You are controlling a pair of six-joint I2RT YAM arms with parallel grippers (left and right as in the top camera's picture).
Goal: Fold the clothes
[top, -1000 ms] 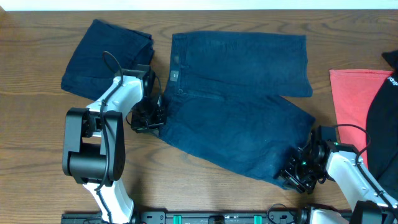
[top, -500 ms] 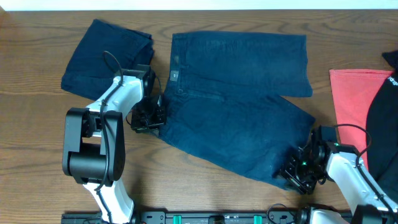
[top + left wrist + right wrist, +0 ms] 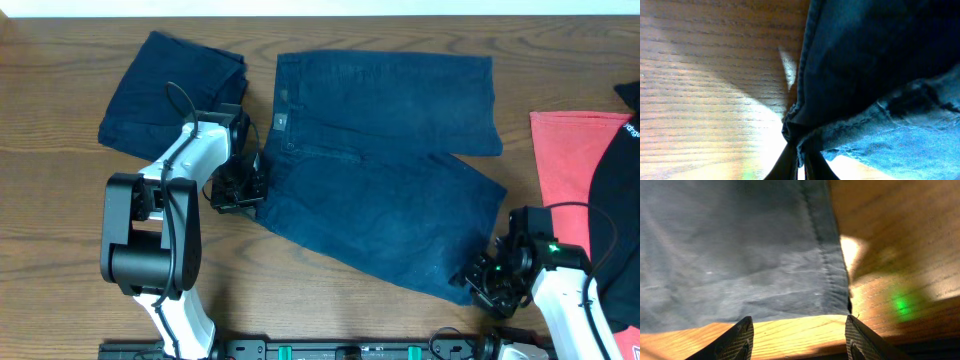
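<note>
My right gripper grabs the shorts' lower leg at its hem corner next, to fold one leg over the other.
A pair of dark navy denim shorts (image 3: 380, 170) lies spread flat across the table's middle, waistband to the left with a pale label (image 3: 281, 122). A second dark navy piece of the clothes (image 3: 170, 90) lies folded at the back left. My left gripper (image 3: 240, 186) is shut on the shorts' waist edge; in the left wrist view the fingertips (image 3: 800, 167) pinch a bunched fold of denim (image 3: 880, 65). My right gripper (image 3: 490, 288) stands open just off the lower leg's hem corner. In the right wrist view its fingers (image 3: 737, 340) frame bare wood below the hem (image 3: 790, 310).
A red cloth (image 3: 565, 160) and a black garment (image 3: 618, 190) lie at the table's right edge, close behind my right arm. A black rail (image 3: 350, 350) runs along the front edge. Bare wooden table (image 3: 60, 200) shows to the left.
My right gripper has opened, let go of the leg hem and drawn back toward the front right. The hem now lies flat. The left gripper has not moved.
</note>
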